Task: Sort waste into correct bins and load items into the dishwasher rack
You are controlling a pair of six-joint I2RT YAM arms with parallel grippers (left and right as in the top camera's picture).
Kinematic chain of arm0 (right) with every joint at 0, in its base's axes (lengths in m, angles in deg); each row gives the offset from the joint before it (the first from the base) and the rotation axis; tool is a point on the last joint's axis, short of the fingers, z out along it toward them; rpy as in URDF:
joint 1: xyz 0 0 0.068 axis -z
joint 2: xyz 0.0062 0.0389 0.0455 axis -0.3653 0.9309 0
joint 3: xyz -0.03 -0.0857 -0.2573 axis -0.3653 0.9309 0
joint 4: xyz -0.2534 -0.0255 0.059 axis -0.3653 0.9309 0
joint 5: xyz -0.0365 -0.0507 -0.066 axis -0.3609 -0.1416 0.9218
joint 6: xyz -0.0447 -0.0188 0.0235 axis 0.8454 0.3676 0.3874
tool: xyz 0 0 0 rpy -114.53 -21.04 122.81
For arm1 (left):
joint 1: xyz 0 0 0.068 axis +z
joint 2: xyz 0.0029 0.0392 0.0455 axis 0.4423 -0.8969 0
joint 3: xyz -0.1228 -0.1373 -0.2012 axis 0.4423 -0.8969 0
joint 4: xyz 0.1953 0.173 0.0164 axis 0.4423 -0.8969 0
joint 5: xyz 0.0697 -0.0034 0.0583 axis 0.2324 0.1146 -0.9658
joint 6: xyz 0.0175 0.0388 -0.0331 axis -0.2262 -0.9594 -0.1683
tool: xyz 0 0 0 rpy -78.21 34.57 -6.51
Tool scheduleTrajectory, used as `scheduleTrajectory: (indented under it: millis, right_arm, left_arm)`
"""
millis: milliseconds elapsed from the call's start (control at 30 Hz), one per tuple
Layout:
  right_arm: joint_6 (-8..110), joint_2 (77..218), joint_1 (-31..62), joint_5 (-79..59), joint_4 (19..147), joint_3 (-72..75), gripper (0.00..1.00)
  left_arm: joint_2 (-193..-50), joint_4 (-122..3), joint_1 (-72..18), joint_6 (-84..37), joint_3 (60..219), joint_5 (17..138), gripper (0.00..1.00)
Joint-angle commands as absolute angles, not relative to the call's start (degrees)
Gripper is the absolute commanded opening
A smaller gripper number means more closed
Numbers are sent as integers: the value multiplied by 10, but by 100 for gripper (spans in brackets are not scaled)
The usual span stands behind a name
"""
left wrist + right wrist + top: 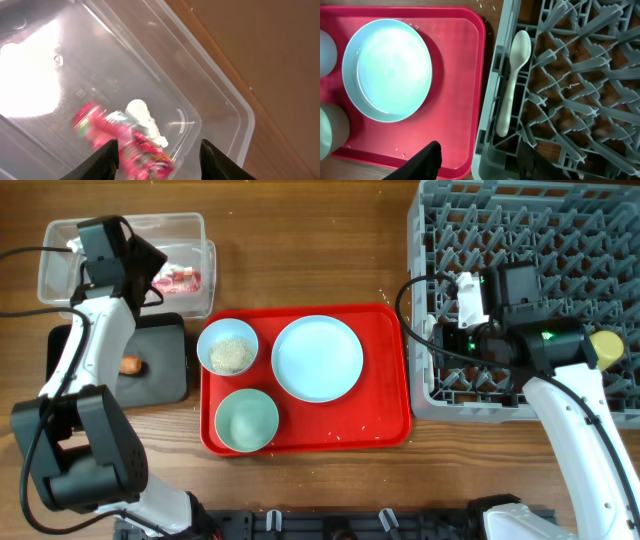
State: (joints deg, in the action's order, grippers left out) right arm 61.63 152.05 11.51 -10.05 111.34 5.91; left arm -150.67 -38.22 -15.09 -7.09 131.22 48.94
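Observation:
Next, my right gripper grabs the light-blue plate by its rim on the side facing the grey rack (520, 220), leaving the plate's opposite rim free to load into it.
My left gripper (148, 272) is open above the clear tub (190, 228). In the left wrist view the red wrapper (120, 142) and the white paper scrap (142, 117) lie in the tub (220, 100), under my open fingers (159, 160). The orange carrot piece (131, 364) lies in the black tray (165, 375). My right gripper (480, 162) is open and empty over the left wall of the grey rack (520, 220). The white spoon (512, 80) lies in the rack (560, 60), and the yellow cup (606, 348) sits at its right side.
The red tray (385, 415) holds a pale blue bowl (228, 345) with rice grains, the light-blue plate (318, 358) and a pale green bowl (246, 420). A few loose grains lie on the tray. The rack sits against the tray's right edge.

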Motion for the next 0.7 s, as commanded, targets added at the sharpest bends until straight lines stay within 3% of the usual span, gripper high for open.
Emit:
scheduleTrajectory:
  millis: [0,233,533,667]
  right_arm:
    - [617,1525,116,-108,1107,56,52]
    - [616,1525,116,-108,1108,56,52]
    - [616,1525,116,-108,1108,56,52]
    - [617,1525,116,-108,1108,56,52]
  left_arm:
    - [-1471,-381,-149,-135,1328,505,50]
    - [-1356,-563,-181,-146,1330,550,51]
    - [-1348,-878,-325,-145,1329,561,55]
    - [-1351,-932,-401,-144,1328,560,57]
